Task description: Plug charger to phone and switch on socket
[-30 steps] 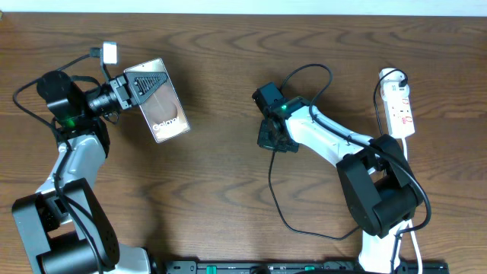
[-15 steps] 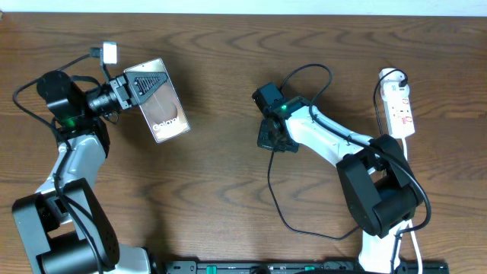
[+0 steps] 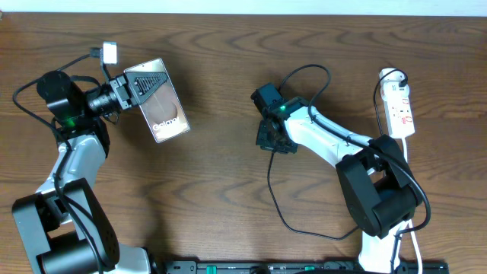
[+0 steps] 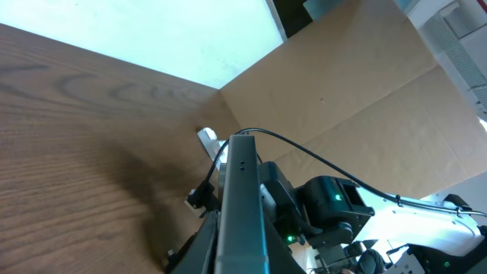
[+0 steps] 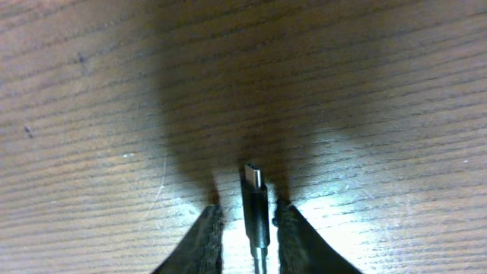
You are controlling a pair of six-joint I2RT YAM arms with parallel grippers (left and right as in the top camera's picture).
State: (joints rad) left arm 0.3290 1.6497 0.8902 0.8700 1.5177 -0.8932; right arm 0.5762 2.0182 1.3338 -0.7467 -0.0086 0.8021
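I will grab the charger's plug by its black sides with my right gripper next, its metal tip facing out. Then I can plug it into the phone [image 3: 161, 105].
The bronze-brown phone [image 3: 161, 105] is lifted at the upper left, and my left gripper [image 3: 137, 85] is shut on its upper end. In the left wrist view the phone [image 4: 242, 198] shows edge-on between the jaws. The charger's black cable [image 3: 272, 190] loops across the table to my right gripper [image 3: 274, 138]. Its small plug tip [image 5: 256, 199] lies flat on the wood. My right gripper [image 5: 247, 210] is open, one finger on each side of the plug with a thin gap at each. The white socket [image 3: 400, 108] lies at the far right.
A small white camera [image 3: 109, 53] with a black lead is mounted on the left arm. The right arm's base [image 3: 378, 194] stands near the socket's white cord [image 3: 407, 152]. A black rail [image 3: 304, 266] runs along the front edge. A cardboard wall [image 4: 365, 91] stands at the right.
The right gripper's jaws have parted a little from the plug tip, which now lies on the table between them. The left arm and the phone have not moved.
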